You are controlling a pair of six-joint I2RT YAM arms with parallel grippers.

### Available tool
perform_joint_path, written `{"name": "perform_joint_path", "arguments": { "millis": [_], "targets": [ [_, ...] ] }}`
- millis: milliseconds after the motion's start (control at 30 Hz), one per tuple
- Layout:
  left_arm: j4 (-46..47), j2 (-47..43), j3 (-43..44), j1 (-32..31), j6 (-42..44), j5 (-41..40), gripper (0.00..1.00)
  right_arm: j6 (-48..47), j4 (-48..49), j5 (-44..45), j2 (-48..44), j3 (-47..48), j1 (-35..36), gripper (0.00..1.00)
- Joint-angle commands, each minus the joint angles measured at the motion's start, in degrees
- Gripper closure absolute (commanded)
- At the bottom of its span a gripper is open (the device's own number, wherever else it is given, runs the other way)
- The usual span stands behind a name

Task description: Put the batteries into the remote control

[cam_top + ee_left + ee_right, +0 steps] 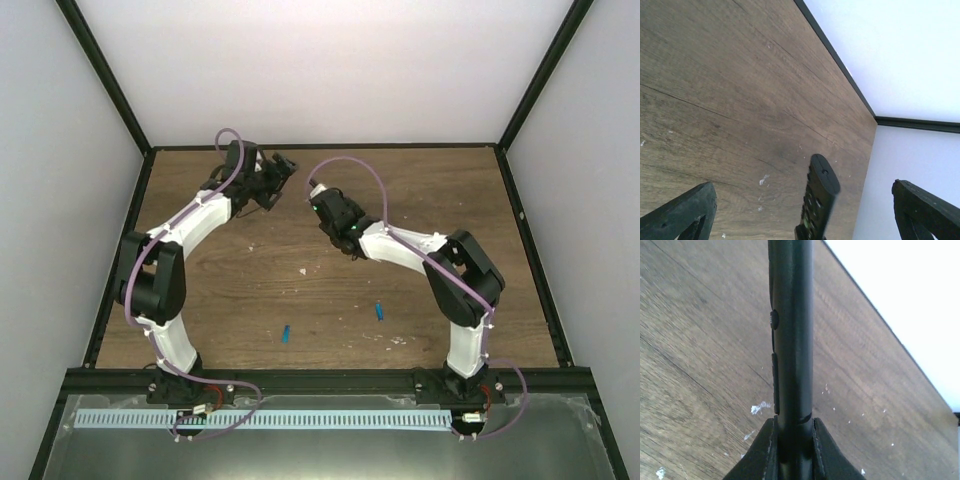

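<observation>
The opposite end of the remote control should stay free for loading the batteries, so the left gripper needs to grab the remote control by its rounded end point(824, 177) next.
My right gripper point(794, 422) is shut on the lower end of the slim black remote control point(791, 315), which sticks up out of its jaws above the wooden table. In the top view the right gripper point(320, 195) is at mid-back, close to my left gripper point(282, 164). The left gripper point(802, 192) is wide open and empty. The remote's rounded end point(822, 177) shows between the left gripper's spread fingers without touching them. Two small blue batteries point(286, 333) point(380, 310) lie on the table near the front, far from both grippers.
Pale specks of debris point(305, 270) dot the wooden table point(240, 290). Black frame rails point(140, 200) and white walls close in the back and sides. A slotted white cable duct point(260, 420) runs along the near edge by the arm bases.
</observation>
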Motion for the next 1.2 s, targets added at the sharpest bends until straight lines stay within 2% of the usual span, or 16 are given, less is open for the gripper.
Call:
{"name": "perform_joint_path", "arguments": {
  "millis": [0,133,400,667,867,1167],
  "targets": [
    [3.2,-2.0,-1.8,-0.5,-2.1,1.7,0.04,-6.0,10.6,5.4,-3.6,-2.6,2.3,0.99],
    [4.9,-2.4,-3.3,-0.8,-3.4,2.4,0.06,-9.9,15.4,6.1,-4.0,-5.1,3.7,0.99],
    [6.5,-2.9,-4.4,-1.1,-3.9,2.6,0.08,-12.1,16.6,5.8,-3.4,-5.3,5.6,0.99],
    [7.0,-2.8,-4.5,-1.3,-3.5,3.4,0.33,-15.1,18.6,7.2,-2.0,-5.1,7.3,0.99],
    [6.8,-2.5,-4.8,-1.3,-3.2,3.7,0.42,-16.4,20.3,8.4,-2.3,-5.1,7.6,0.99],
    [6.7,-1.5,-3.8,-1.4,-2.8,4.3,0.61,-19.1,22.8,8.7,-2.2,-6.5,8.1,0.99]
  ]
}}
